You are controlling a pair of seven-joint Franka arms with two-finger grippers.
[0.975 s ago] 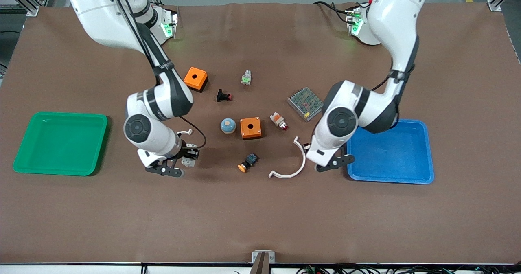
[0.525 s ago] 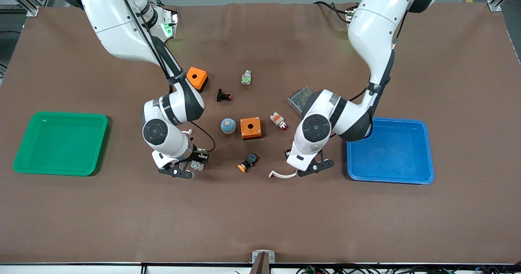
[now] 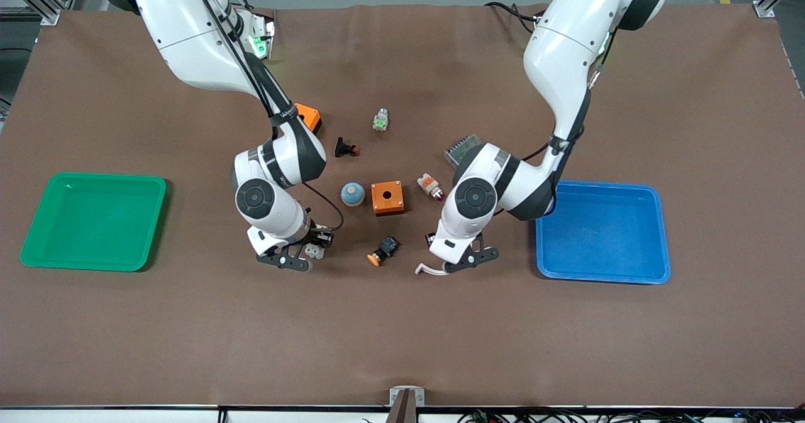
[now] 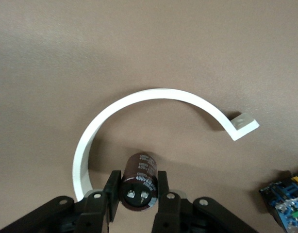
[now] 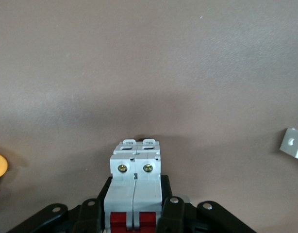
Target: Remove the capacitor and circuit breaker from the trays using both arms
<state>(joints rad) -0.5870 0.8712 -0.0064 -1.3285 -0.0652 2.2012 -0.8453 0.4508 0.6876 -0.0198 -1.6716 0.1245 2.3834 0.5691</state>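
My left gripper should open now, because the capacitor (image 4: 138, 180) sits low on the tabletop inside the white curved piece in the left wrist view.
My left gripper (image 3: 462, 261) is shut on the capacitor (image 4: 138, 180), a dark cylinder with silvery terminals, set down on the table. It stands on bare mat inside the curve of a white strip (image 4: 139, 104), which lies beside the blue tray (image 3: 604, 231). In the front view the hand hides the capacitor. My right gripper (image 3: 300, 258) is shut on the breaker (image 5: 135, 184), a light-grey block with a red lever. The breaker shows in the front view (image 3: 314, 251) too. It is low over bare mat between the green tray (image 3: 94, 220) and the black-blue button (image 3: 382, 250).
Between the arms lie an orange box (image 3: 387, 197), a blue-grey dome (image 3: 353, 193), a white-orange part (image 3: 431, 186), a black push button (image 3: 344, 148) and a grey-green switch (image 3: 380, 120). A second orange box (image 3: 309, 116) and a mesh-topped metal box (image 3: 462, 146) are partly hidden by the arms.
Both arms have swung toward the middle of the table with their parts held. The right gripper moved away from the green tray; the left moved from the blue tray over the white strip.
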